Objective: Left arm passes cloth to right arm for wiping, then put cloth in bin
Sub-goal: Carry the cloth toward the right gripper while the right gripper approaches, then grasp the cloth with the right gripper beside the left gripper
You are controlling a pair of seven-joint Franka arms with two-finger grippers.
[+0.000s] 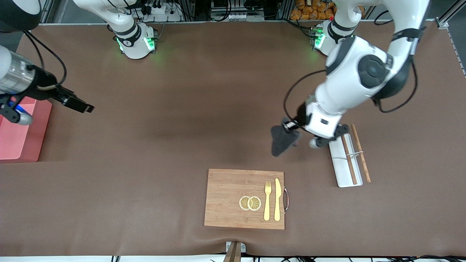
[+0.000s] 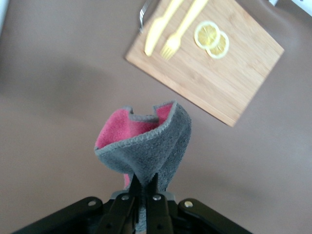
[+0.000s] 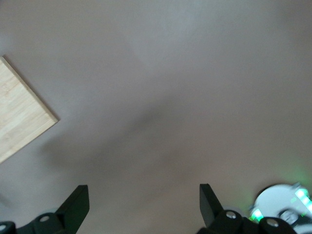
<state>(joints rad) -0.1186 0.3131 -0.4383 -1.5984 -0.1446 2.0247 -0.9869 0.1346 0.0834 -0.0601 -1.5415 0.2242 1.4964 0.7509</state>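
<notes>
Next, my right gripper grabs the dark grey cloth by its loose end (image 1: 280, 144) to wipe, then reach the pink bin (image 1: 22, 134).
The cloth (image 1: 282, 140) is dark grey with a pink inner face and hangs in the air from my left gripper (image 1: 292, 127), over bare table between the white tray and the cutting board. In the left wrist view the cloth (image 2: 146, 146) bulges out from the left gripper (image 2: 145, 183), whose jaws are shut on its lower fold. My right gripper (image 1: 83, 105) hovers open over the table beside the pink bin (image 1: 22, 134) at the right arm's end. Nothing lies between the right gripper's (image 3: 144, 204) widely spread fingers (image 3: 78, 202).
A wooden cutting board (image 1: 233, 198) near the front edge carries a yellow fork (image 1: 267, 203), a knife (image 1: 277, 200) and two lemon slices (image 1: 250, 203). A white tray (image 1: 346, 162) with brown chopsticks (image 1: 360, 153) lies under the left arm's wrist.
</notes>
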